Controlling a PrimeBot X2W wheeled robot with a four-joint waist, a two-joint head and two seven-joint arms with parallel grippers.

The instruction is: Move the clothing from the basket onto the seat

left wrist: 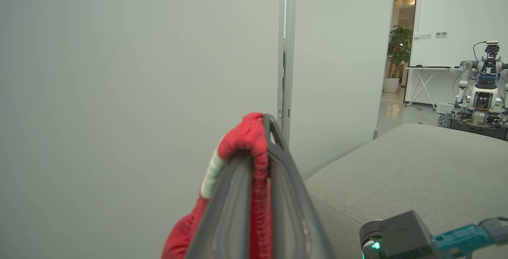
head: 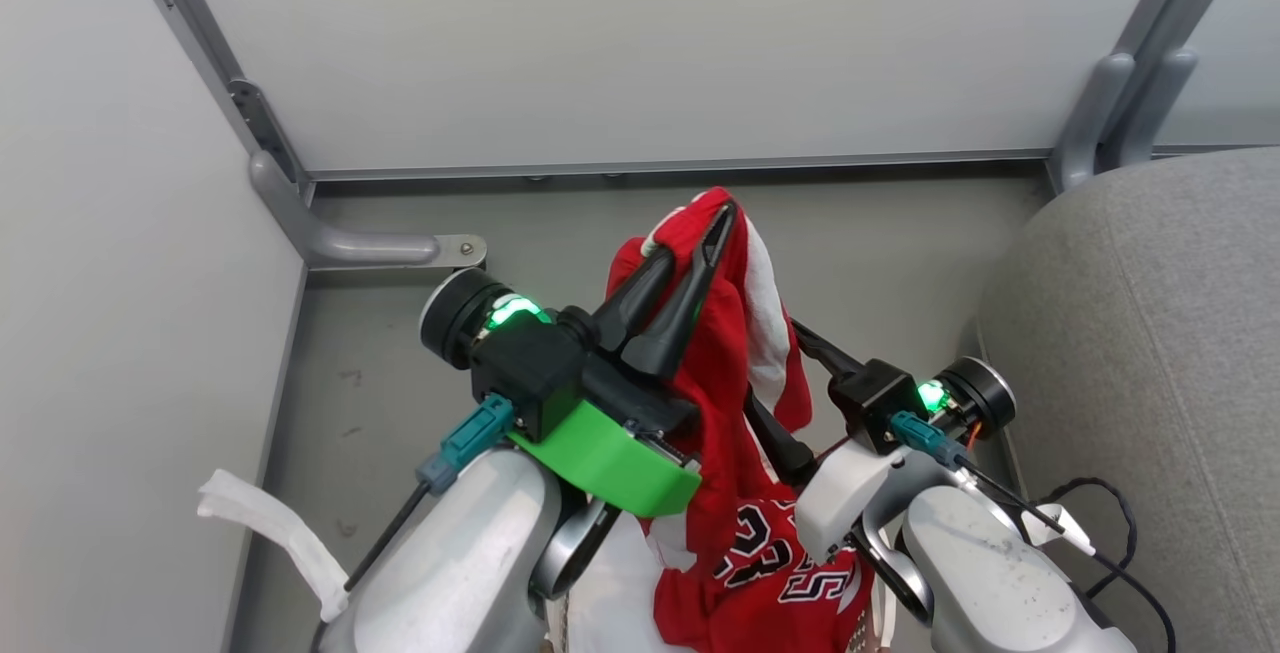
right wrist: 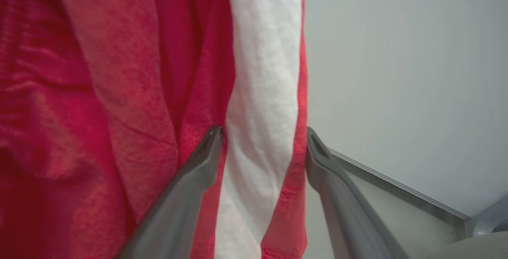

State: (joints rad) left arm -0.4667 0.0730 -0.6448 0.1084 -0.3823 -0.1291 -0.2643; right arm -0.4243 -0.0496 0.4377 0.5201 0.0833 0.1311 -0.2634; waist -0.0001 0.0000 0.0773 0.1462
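Observation:
My right gripper grabs the garment by its white-striped edge (head: 774, 359) next, to move the red garment onto the seat (head: 1150, 353).
My left gripper (head: 712, 228) is raised and shut on the ribbed edge of the smaller red garment (head: 725, 353), which hangs down from it with its white stripe showing. In the left wrist view the left gripper (left wrist: 260, 132) pinches that red hem (left wrist: 246, 136). Below, the red jersey (head: 770, 558) with its "23" lies bunched between my forearms. My right gripper (head: 775, 363) is open, its fingers straddling the hanging cloth; the right gripper (right wrist: 264, 132) has the white stripe (right wrist: 262, 92) between its jaws. The grey seat (head: 1150, 353) lies to the right. A bit of the basket's perforated wall (head: 868, 625) peeks out at the bottom.
White partition panels (head: 640, 43) with grey metal posts and feet (head: 370, 248) close off the front and left. A white cloth strip (head: 270, 523) lies at the lower left. Black cables (head: 1110, 533) trail by my right arm. Another robot (left wrist: 482, 88) stands beyond the seat.

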